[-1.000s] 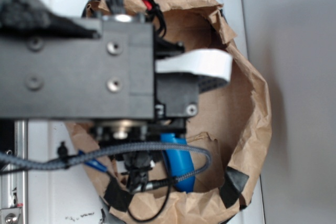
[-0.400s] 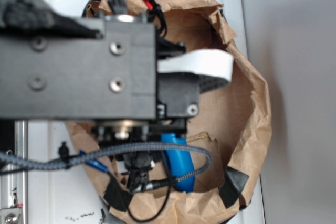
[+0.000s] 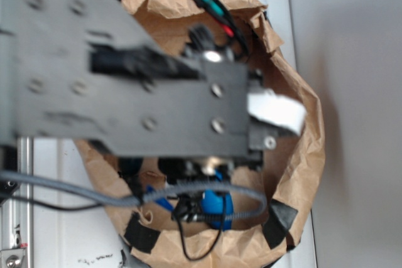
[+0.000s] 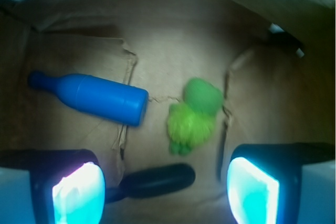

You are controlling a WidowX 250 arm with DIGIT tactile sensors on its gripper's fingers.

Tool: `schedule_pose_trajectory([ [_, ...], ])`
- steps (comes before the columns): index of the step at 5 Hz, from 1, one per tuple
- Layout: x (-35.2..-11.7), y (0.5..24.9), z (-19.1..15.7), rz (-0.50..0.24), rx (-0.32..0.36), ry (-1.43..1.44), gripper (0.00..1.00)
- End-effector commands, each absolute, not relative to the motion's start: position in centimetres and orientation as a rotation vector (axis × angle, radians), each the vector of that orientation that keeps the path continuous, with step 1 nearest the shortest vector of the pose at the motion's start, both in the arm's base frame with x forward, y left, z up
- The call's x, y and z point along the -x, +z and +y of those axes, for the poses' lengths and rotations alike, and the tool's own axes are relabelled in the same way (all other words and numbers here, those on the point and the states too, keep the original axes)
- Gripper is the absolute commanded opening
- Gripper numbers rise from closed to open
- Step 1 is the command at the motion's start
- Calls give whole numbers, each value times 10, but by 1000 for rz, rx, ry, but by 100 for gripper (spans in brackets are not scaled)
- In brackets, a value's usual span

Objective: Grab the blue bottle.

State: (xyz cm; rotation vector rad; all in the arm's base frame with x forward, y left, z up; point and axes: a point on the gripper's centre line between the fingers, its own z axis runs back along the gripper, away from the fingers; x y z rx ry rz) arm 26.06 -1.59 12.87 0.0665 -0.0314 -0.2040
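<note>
The gripper grabs the blue bottle across its straight-sided body (image 4: 109,100) next, since the bottle slopes in at its shoulder (image 4: 64,86) toward a thin neck.
The blue bottle (image 4: 92,97) lies on its side on the brown paper floor at the upper left of the wrist view, neck pointing left. In the exterior view only a part of it (image 3: 217,208) shows under the arm, inside the bag. My gripper (image 4: 165,192) is open and empty. Its two glowing pads (image 4: 79,195) stand wide apart at the bottom of the wrist view, below and to the right of the blue bottle, not touching it. A dark green bottle (image 4: 157,180) lies between the pads on the floor.
A fuzzy yellow-green plush toy (image 4: 193,116) lies right of the blue bottle. The brown paper bag's crumpled walls (image 3: 301,136) ring everything, with black tape at the front corners (image 3: 277,221). The arm's body and cables (image 3: 207,192) cover most of the bag's opening.
The arm has shifted right and lower into the bag. Less of the blue bottle shows in the exterior view than before.
</note>
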Motion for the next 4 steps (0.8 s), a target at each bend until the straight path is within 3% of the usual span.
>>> schedule_pose_trajectory([
  [1,-286,103,-34,-113,2,-706,100],
  [3,-290,62,-51,-100,144,-887,100],
  [4,-280,49,-57,-87,161,-950,100],
])
